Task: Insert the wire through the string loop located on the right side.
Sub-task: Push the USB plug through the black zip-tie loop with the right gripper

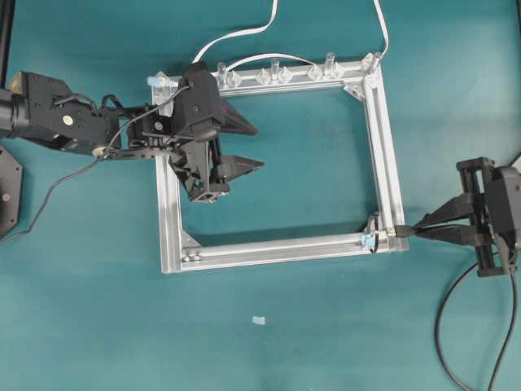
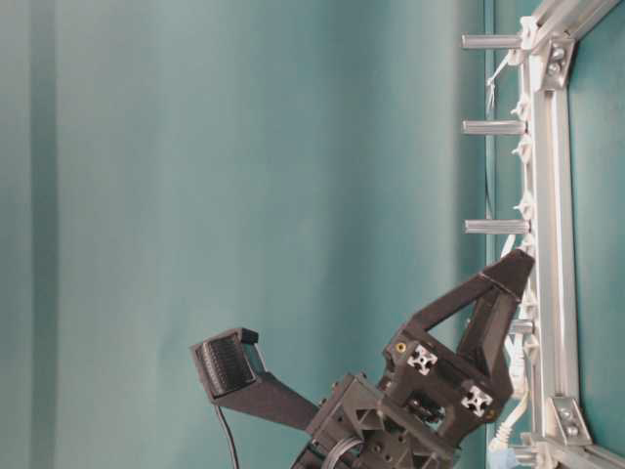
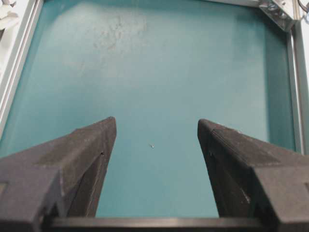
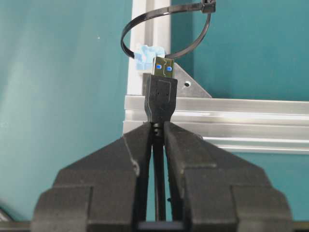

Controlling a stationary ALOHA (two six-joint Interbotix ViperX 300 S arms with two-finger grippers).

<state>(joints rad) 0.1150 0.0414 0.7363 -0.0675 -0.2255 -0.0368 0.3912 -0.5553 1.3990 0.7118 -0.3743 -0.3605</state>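
My left gripper grabs the plug by its exposed metal-tipped end next, since my right gripper's fingers crowd the wire just behind the plug.
My right gripper is shut on the wire, just behind its black plug, whose metal tip points at the cable-tie loop. The loop is a thin dark ring with a pale-blue bit at its base, on the silver frame's lower right corner. From overhead, the right gripper holds the plug over the frame's right bar, close to the loop. The tip is not yet inside the loop. My left gripper hangs open and empty inside the frame's left part, fingers wide apart.
A white cable runs along the frame's top bar through several clear clips. The wire's slack trails off toward the lower right. A small pale scrap lies on the teal table below the frame.
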